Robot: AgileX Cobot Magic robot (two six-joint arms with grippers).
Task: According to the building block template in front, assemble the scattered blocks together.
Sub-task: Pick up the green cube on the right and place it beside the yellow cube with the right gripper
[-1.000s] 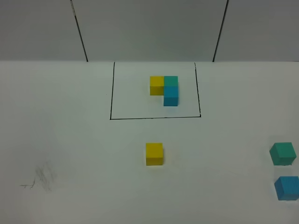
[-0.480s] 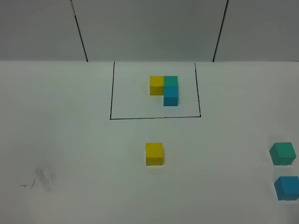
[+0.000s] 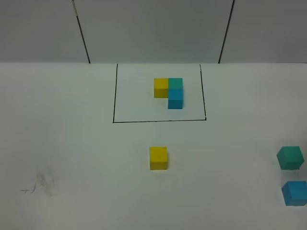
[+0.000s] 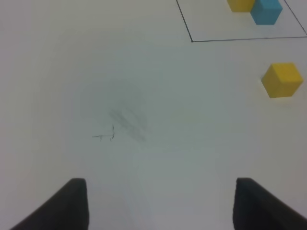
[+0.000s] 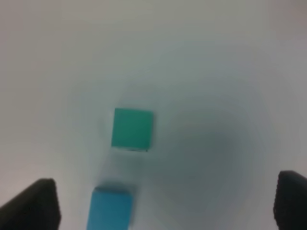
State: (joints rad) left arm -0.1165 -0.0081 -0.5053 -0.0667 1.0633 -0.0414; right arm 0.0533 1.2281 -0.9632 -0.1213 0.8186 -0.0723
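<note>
The teal-green cube should go against the loose yellow cube (image 3: 158,157) as in the template, so my right gripper needs to grab the teal-green cube by its opposite sides next.
The building block template (image 3: 169,92) is a black-outlined rectangle at the back middle of the table, framing a joined L of yellow, teal-green and blue cubes; part of it shows in the left wrist view (image 4: 254,8). The loose yellow cube (image 3: 158,157) sits in front of the frame and shows in the left wrist view (image 4: 282,79). The loose teal-green cube (image 3: 290,157) and sky-blue cube (image 3: 294,192) sit at the far right edge. The right wrist view shows the teal-green cube (image 5: 132,129) and the sky-blue cube (image 5: 111,210) below my open right gripper (image 5: 168,203). My left gripper (image 4: 160,203) is open and empty.
A grey smudge with pencil marks (image 3: 43,184) lies on the white table at front left, also in the left wrist view (image 4: 122,125). Grey wall panels (image 3: 153,28) stand behind the table. Neither arm shows in the exterior high view.
</note>
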